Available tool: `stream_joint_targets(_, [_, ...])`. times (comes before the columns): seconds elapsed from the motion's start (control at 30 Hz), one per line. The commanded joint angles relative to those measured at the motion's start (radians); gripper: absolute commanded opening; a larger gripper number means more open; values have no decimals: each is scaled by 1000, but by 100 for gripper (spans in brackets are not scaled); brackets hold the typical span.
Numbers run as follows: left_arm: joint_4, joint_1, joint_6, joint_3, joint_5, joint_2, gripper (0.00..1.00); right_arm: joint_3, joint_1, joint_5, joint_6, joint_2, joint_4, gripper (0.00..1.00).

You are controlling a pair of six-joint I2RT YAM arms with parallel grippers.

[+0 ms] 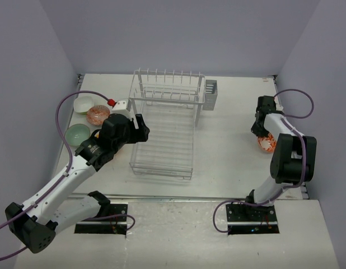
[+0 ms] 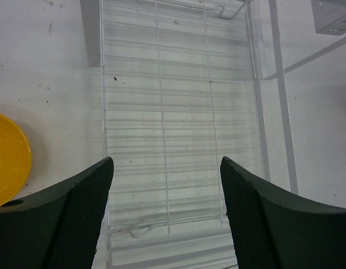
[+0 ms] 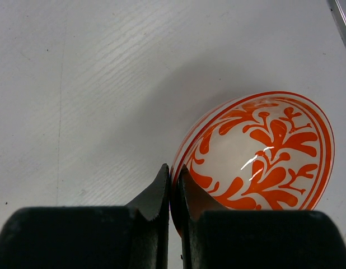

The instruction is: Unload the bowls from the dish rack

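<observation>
My right gripper opens next, since empty flat table lies close below the tilted white bowl, so the bowl would end on the tabletop.
The white wire dish rack stands mid-table and no bowl shows in it. My left gripper is open over its left edge, and in the left wrist view the jaws stand wide above the lower tray. An orange-yellow bowl lies just left of the rack. A pale bowl, a reddish patterned bowl and a mint green bowl sit at the far left. My right gripper is shut on the rim of the white bowl with orange-red pattern, tilted low over the table at the right. No blue-and-white bowl shows.
A grey cutlery holder hangs on the rack's back right corner. A small white part with a red tip, the cable plug and mount, sits on my left arm's wrist. Walls close the table on the left, back and right.
</observation>
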Motion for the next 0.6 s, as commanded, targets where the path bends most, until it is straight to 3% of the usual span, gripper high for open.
stream_joint_targets(0.0, [5, -3, 10, 30, 6, -10, 78, 37, 3, -41, -3, 31, 40, 0])
stream_joint_targets(0.2, [7, -5, 8, 27, 8, -13, 77, 37, 27, -42, -17, 36, 40, 3])
stream_joint_targets(0.23, [7, -5, 8, 28, 6, -13, 78, 34, 33, -42, -20, 25, 46, 13])
stream_joint_targets(0.3, [7, -3, 8, 28, -1, -14, 78, 28, 39, -47, -24, 14, 51, 20])
stream_joint_targets(0.33, [7, -4, 8, 24, -1, -14, 78, 26, 42, -48, -27, 7, 54, 31])
stream_joint_targets(0.4, [10, -3, 7, 18, 2, -13, 78, 26, 53, -50, -33, 2, 57, 43])
stream_joint_targets(0.57, [14, -4, 4, 9, 6, -13, 77, 35, 61, -45, -35, 2, 48, 47])
